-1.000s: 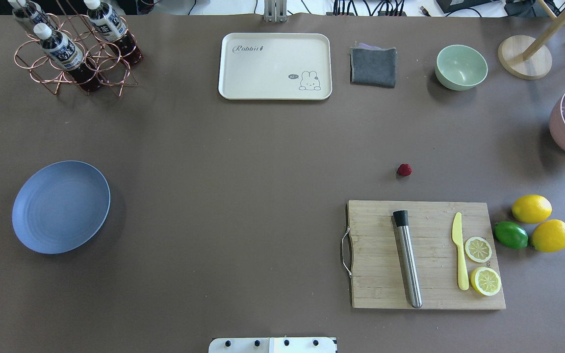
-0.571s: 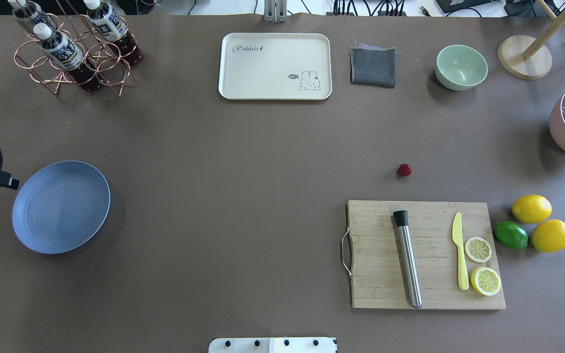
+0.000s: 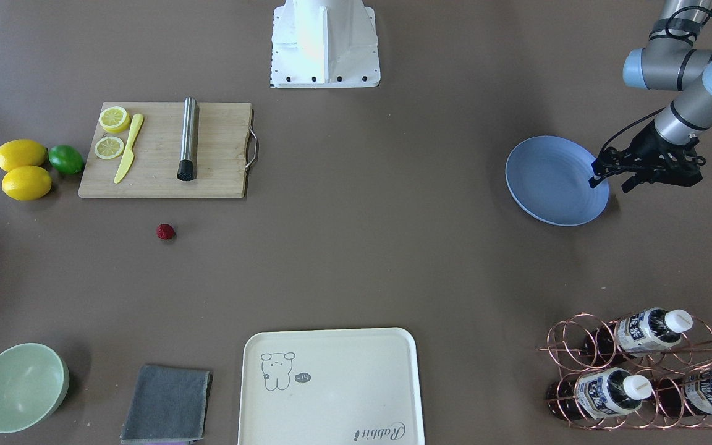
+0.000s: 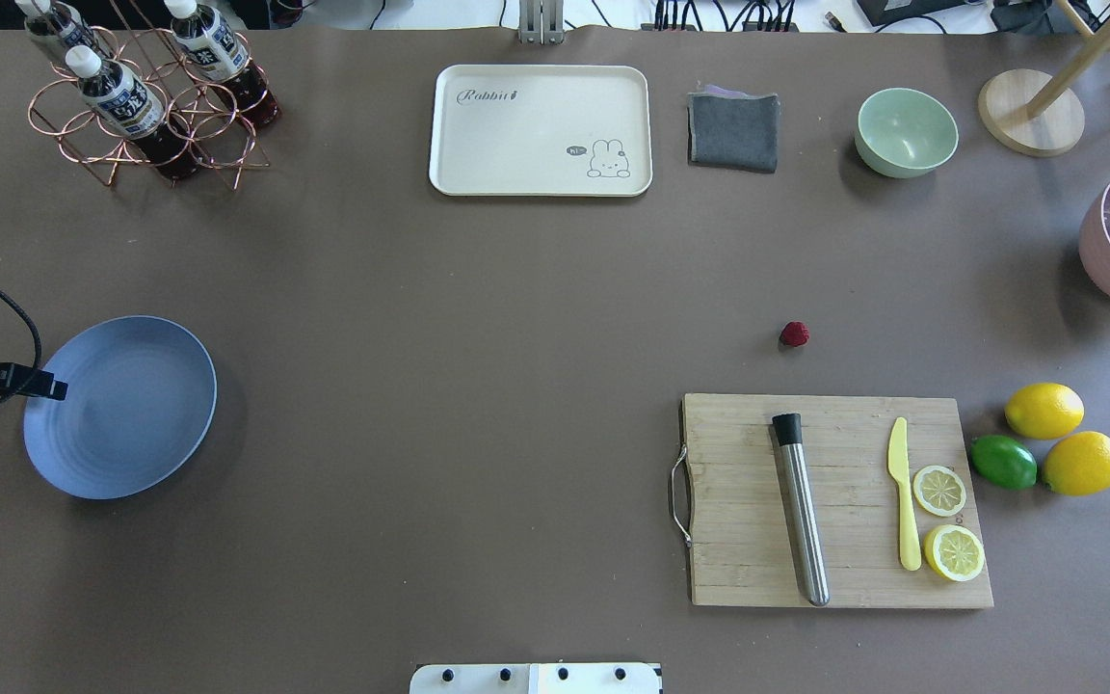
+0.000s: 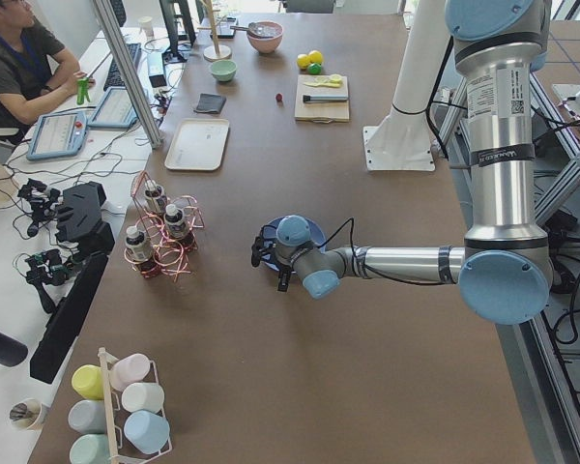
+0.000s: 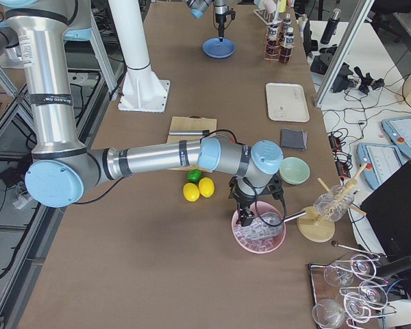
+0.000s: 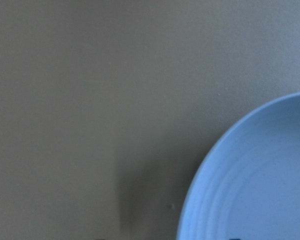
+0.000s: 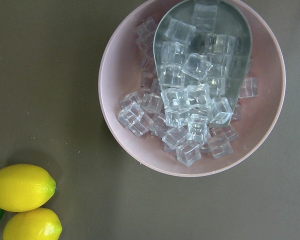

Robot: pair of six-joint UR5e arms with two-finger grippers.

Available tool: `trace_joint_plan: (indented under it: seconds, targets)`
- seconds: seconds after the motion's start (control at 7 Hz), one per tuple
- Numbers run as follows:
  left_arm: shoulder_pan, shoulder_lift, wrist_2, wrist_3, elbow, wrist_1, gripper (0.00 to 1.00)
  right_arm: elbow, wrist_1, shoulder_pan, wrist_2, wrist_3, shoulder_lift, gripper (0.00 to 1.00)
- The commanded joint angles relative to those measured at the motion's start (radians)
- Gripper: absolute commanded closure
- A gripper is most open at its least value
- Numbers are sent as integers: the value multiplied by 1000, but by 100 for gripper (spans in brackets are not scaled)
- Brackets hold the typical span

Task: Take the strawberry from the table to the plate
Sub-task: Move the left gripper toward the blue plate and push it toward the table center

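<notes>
The light-blue plate should come over for the strawberry (image 3: 165, 232), so my left gripper will grab the plate by its rim (image 3: 606, 183).
The strawberry (image 4: 794, 333) (image 3: 165, 232), small and dark red, lies on the brown table (image 4: 516, 337) just beyond the cutting board. The light-blue plate (image 4: 121, 405) (image 3: 554, 179) (image 7: 255, 185) sits empty far to the left. My left gripper (image 3: 609, 184) hangs over the plate's outer rim, open, with nothing between its fingers; one fingertip (image 4: 56, 390) reaches over the rim. My right gripper (image 6: 243, 218) hovers above the pink bowl of ice. It shows only in the exterior right view, so I cannot tell whether it is open or shut.
A wooden cutting board (image 4: 738, 482) holds a steel muddler, a yellow knife and lemon slices. Two lemons (image 4: 1044, 410) and a lime (image 4: 1003, 462) lie to its right. At the back stand a cream tray (image 4: 541, 130), grey cloth (image 4: 733, 130), green bowl (image 4: 906, 131) and bottle rack (image 4: 145, 96). A pink ice bowl (image 8: 190, 90) is at far right.
My left gripper has come in from the left edge and moved right and nearer, reaching over the plate's rim. The strawberry has not moved.
</notes>
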Motion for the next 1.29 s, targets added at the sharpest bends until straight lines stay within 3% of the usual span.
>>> trace_joint_plan:
  seconds: [0.0,0.14,0.43,0.71,1.0,1.14]
  targets:
    - [13,-1,3,-9,3,-4,34,0,0,0,1,0,2,0]
    - [14,-1,3,-10,1,-4,38,-1,0,0,-1,0,5,0]
    - [14,-1,3,-10,-1,-6,98,-1,0,0,-1,0,6,0]
    - [14,-1,-11,-12,-14,-6,100,0,0,0,1,1,11,0]
    - [-7,-6,-156,-45,-46,3,100,3,0,0,10,3,29,0]
    - [-32,-38,-187,-97,-62,15,100,5,0,-2,62,3,34,0]
